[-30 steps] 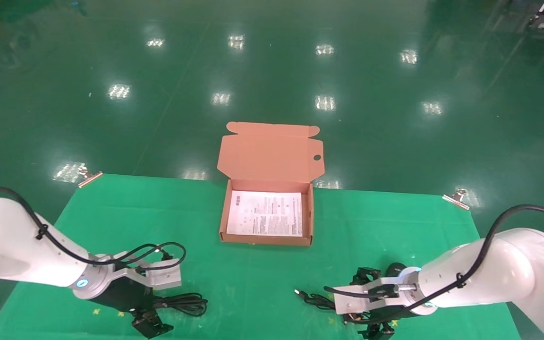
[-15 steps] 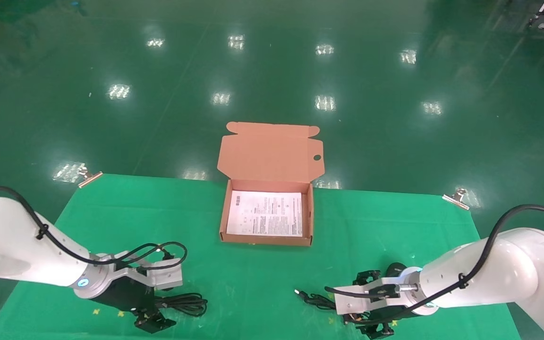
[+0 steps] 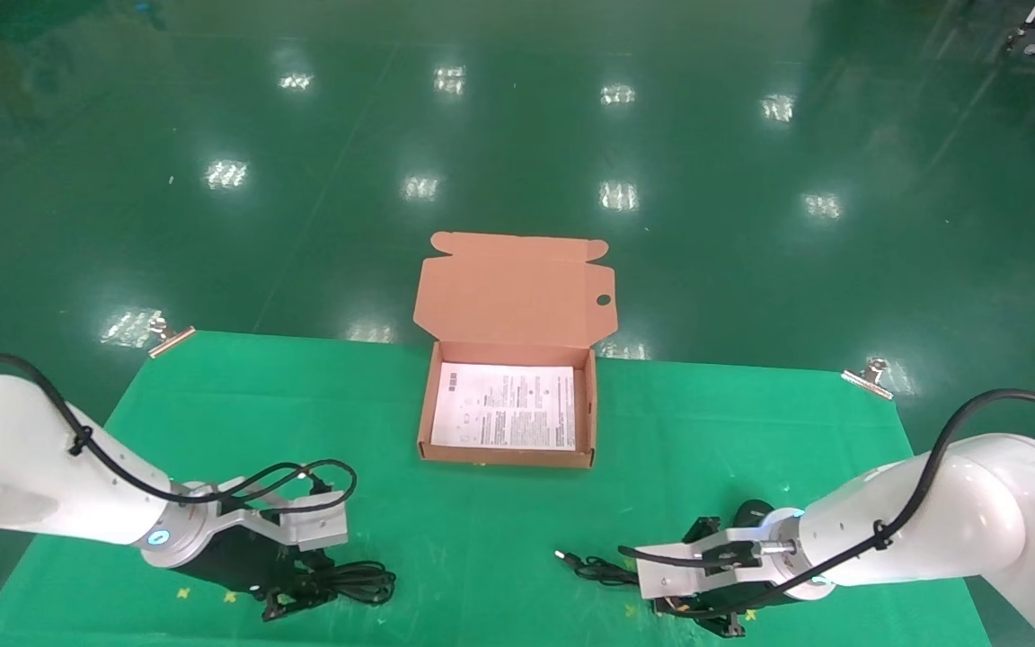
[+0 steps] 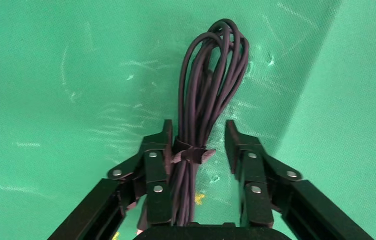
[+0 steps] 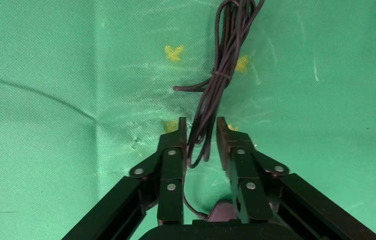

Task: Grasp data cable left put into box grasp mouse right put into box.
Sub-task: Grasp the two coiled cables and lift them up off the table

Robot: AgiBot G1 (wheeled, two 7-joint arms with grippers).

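Next, my left gripper grabs the data cable by its strapped middle (image 4: 190, 151), where the cable's parts gather tight, since the cable's loops spread slack at its end.
The data cable (image 4: 211, 75), a black bundle tied with a strap, lies on the green cloth at the front left (image 3: 351, 575). My left gripper (image 4: 198, 132) is open and low over it. Its jaws straddle the bundle at the strap: one finger touches it, the other stands apart. The mouse (image 5: 220, 212) shows its black nose, deep between the open jaws of my right gripper (image 5: 201, 127). Its thin cord (image 5: 221, 75) runs out between the fingertips. In the head view the right gripper (image 3: 706, 620) partly hides the mouse. The box (image 3: 507, 460) stands open at the middle.
The green cloth (image 3: 482, 539) covers the table and is clipped at its far corners (image 3: 868, 373). The mouse cord's USB plug (image 3: 561, 555) lies in front of the box, to the right. Yellow cross marks (image 5: 174, 52) dot the cloth. Glossy green floor lies beyond.
Both grippers have partly closed their fingers, staying in place. The left one's fingers now straddle the cable bundle. The mouse cord's plug has shifted slightly to the left.
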